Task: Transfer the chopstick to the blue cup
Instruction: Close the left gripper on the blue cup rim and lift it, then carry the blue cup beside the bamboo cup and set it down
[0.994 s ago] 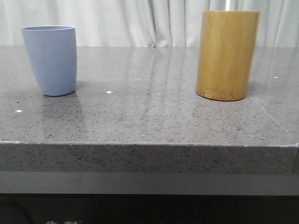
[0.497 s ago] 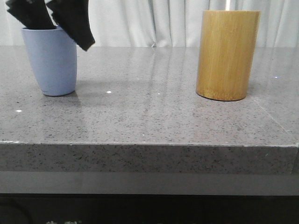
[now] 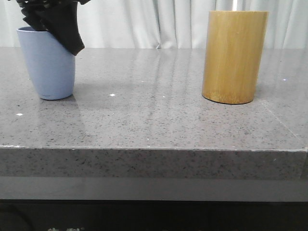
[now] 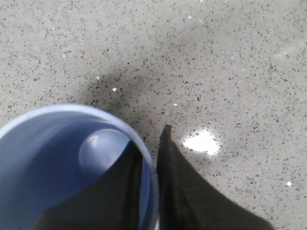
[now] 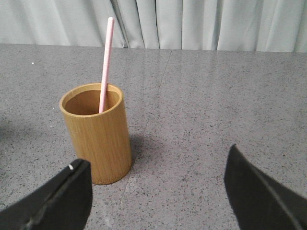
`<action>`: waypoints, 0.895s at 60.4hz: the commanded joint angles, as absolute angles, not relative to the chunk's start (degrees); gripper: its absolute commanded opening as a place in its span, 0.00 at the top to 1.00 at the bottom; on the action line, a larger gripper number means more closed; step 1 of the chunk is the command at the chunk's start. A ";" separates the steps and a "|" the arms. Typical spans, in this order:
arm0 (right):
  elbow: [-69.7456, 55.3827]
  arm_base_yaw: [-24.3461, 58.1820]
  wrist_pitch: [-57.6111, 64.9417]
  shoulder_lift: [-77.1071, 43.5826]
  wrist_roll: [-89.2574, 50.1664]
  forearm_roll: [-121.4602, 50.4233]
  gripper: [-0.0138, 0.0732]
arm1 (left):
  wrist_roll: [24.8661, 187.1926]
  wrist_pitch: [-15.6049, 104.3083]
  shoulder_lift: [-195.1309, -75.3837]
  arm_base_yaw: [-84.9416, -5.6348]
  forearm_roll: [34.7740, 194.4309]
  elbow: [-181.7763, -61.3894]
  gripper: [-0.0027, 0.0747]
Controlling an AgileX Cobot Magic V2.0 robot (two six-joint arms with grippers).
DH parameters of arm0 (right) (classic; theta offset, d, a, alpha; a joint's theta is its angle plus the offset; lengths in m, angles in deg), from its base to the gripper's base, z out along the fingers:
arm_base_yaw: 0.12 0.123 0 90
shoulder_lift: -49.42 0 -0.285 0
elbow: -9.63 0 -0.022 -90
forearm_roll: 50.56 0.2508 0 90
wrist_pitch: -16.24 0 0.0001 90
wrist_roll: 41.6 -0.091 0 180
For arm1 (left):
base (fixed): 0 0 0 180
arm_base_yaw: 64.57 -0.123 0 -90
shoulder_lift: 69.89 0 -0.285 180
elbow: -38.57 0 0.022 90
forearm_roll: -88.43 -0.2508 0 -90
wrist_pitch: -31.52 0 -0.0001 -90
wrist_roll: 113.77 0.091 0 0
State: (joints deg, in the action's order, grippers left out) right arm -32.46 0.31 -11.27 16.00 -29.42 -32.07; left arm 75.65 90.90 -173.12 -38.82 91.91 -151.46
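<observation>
The cup's base (image 3: 56, 95) is far short, so my left gripper should keep holding the cup's rim and move about 16 cm across, toward the bamboo cylinder, before it lets go of the blue cup on the open tabletop beside the bamboo cylinder.
The blue cup (image 3: 48, 67) stands at the table's far left, tilted slightly. My left gripper (image 3: 53, 21) reaches down onto its right rim. In the left wrist view the left gripper (image 4: 149, 143) straddles the cup (image 4: 57, 158) wall, one finger inside and one outside, shut on the rim. The cup looks empty inside. A pale pink chopstick (image 5: 106, 62) leans in the bamboo cylinder (image 5: 98, 139); only its tip (image 3: 235, 5) shows from the front. My right gripper (image 5: 157, 163) hangs open, short of the cylinder, nothing between its fingers.
The bamboo cylinder (image 3: 234, 57) stands at the right of the grey speckled table (image 3: 154, 120). The table's front edge (image 3: 154, 150) runs across the view. White curtains hang behind.
My left gripper came down into view and closed over the blue cup's right rim. The cup has shifted a little to the left and tilted. The bamboo cylinder has not moved.
</observation>
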 commanded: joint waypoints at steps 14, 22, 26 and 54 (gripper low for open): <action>-30.29 0.10 -7.10 15.28 -29.37 -31.53 0.17 | 75.76 90.44 -170.56 -35.69 92.27 -156.73 0.99; -30.36 0.16 -7.10 15.28 -29.37 -31.53 0.17 | 75.76 90.44 -171.80 -31.68 92.38 -161.58 0.99; -30.37 0.16 -7.10 15.23 -29.37 -31.53 0.17 | 75.76 90.69 -173.46 -29.24 92.38 -164.86 0.99; -30.37 0.16 -7.10 15.23 -29.37 -31.53 0.17 | 74.17 103.51 -189.08 -21.92 94.47 -183.24 0.99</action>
